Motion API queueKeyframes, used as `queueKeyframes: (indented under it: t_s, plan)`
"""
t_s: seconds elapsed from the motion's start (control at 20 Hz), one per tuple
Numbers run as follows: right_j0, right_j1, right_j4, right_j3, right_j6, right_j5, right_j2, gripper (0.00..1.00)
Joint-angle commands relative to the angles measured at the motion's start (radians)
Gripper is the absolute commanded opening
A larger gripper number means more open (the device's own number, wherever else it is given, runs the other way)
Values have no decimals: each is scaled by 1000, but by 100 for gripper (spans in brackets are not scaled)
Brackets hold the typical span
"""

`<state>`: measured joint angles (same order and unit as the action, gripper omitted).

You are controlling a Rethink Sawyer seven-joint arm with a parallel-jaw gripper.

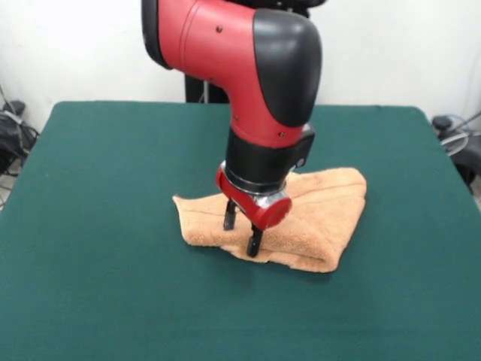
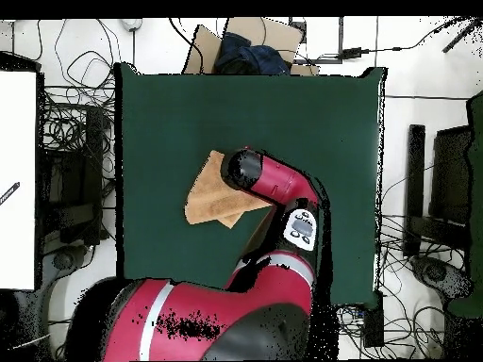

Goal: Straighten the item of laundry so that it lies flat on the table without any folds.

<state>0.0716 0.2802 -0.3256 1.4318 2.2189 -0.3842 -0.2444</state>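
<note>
My gripper grabs the folded towel (image 1: 323, 210) by its raised folded edge (image 1: 267, 244) next, to straighten the towel.
The item of laundry (image 1: 325, 209) is a light orange-tan towel lying folded over itself near the middle of the green table (image 1: 105, 195), with doubled layers showing along its front right edge. My gripper (image 1: 242, 228) points down over the towel's front left part, open, and both black fingertips (image 1: 255, 244) are at the cloth surface. In the overhead view the towel (image 2: 209, 198) pokes out to the left from under the red arm, which hides the gripper and the rest of the towel on the table (image 2: 283, 113).
Cables and dark equipment (image 1: 13, 131) sit beyond the table's side edges. In the overhead view a cardboard box (image 2: 247, 45) with dark cloth stands past the far edge, and a white panel (image 2: 17, 179) lies at the left.
</note>
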Motion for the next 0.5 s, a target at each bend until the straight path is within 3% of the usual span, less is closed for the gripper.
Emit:
queueKeyframes:
  t_s: [0.05,0.3,0.35,0.5]
  plan:
    - [-8,-83,44,-57,76,89,70,100]
    - [16,-86,59,-31,66,152,100,100]
    - [20,-81,61,-22,65,159,105,0]
    - [38,-72,63,-17,48,145,124,0]
